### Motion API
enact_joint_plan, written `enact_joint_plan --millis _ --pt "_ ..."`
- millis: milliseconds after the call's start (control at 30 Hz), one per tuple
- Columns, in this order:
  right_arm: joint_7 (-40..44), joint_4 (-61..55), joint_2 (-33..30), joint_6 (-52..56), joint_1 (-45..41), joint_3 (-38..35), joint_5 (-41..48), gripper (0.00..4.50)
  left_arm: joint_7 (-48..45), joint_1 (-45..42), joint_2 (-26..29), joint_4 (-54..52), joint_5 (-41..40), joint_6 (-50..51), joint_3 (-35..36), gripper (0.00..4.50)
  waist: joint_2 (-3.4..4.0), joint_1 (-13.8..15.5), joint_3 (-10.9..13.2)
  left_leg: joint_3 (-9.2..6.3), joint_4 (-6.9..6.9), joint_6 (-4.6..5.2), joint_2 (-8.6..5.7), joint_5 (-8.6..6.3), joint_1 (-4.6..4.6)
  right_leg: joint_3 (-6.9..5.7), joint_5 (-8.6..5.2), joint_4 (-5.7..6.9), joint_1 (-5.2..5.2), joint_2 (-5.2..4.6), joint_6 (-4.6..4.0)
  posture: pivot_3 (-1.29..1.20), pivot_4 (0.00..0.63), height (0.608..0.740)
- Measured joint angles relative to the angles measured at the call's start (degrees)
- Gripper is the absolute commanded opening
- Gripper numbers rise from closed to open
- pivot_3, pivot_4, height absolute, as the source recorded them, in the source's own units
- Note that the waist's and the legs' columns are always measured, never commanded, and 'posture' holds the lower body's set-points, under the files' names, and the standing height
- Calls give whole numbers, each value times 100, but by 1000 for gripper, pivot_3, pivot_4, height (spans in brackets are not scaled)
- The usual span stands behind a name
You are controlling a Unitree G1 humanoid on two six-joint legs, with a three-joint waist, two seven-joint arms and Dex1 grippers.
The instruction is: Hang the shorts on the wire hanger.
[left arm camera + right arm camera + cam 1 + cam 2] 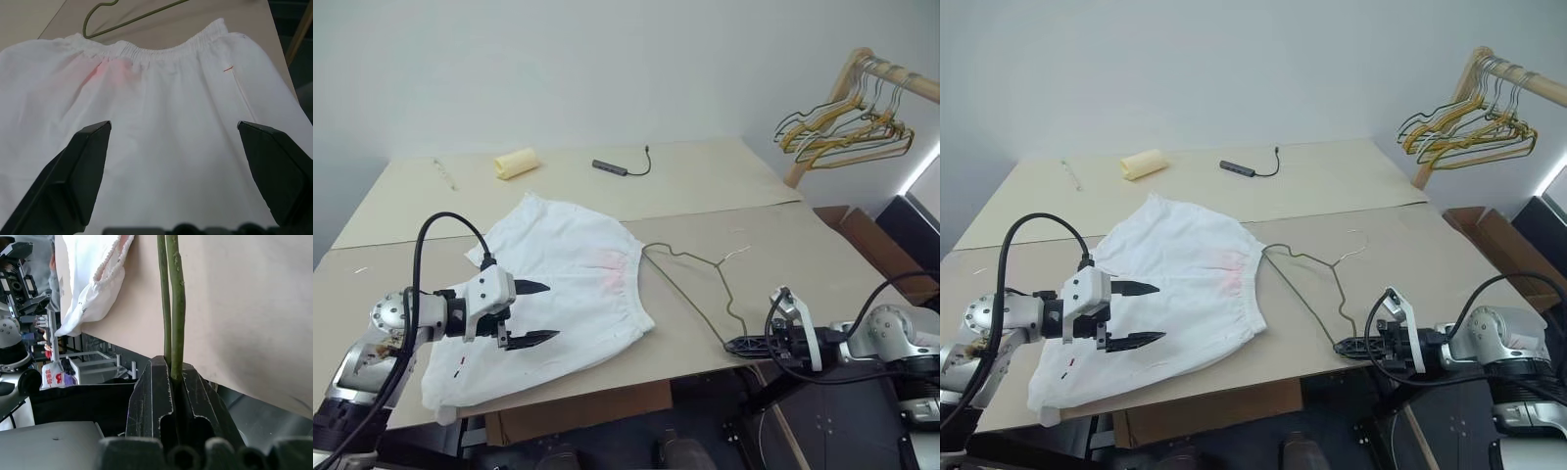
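Note:
I will pinch the shorts' gathered waistband [635, 279] with my left gripper next. It puckers up in small folds while the shorts' body [553, 294] lies flat.
The white shorts [570, 279] lie flat on the tan table, the gathered waistband and a faint pink patch facing the wire hanger [685, 297]. My left gripper [553, 311] hovers open just above the shorts' near half; in the left wrist view its two fingers [83, 166] stand wide apart over the cloth [171, 112]. The thin olive wire hanger lies on the table to the right of the shorts, one corner at the waistband. At the table's front edge my right gripper [732, 345] is shut on the hanger's near corner, and its wires [175, 308] run out between the jaws.
A yellow roll [516, 163], a dark adapter with a cable [612, 168] and a thin stick [444, 174] lie on the far half of the table. A wooden rack with bunched yellow-gold hangers [847, 127] stands at the back right, above a cardboard box [862, 230].

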Motion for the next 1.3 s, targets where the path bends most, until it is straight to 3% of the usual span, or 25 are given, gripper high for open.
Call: enact_joint_plan --millis 600,767,1067,1300 --pt "141 -249 349 -10 49 216 3 0 81 44 -43 -32 -8 0 0 4487 0 5 0 0 1 0 -1 0 2 1 1 2 2 0 1 -40 0 740" --pt "469 49 349 -120 -486 543 -48 0 134 87 -45 -50 76 -23 1 4487 0 13 0 -1 1 0 0 0 2 0 1 3 1 2 1 -28 0 740" --pt "1549 1084 369 -410 -1624 1791 -523 0 341 308 -60 -227 133 -40 35 4487 1 129 0 2 1 0 1 0 1 2 2 5 -4 3 -2 24 0 740" --pt "2150 2418 879 -1156 -2411 2384 -1334 0 499 604 -61 -499 135 47 146 4487 2 260 0 5 1 0 2 0 2 2 3 10 -6 3 -4 52 0 740"
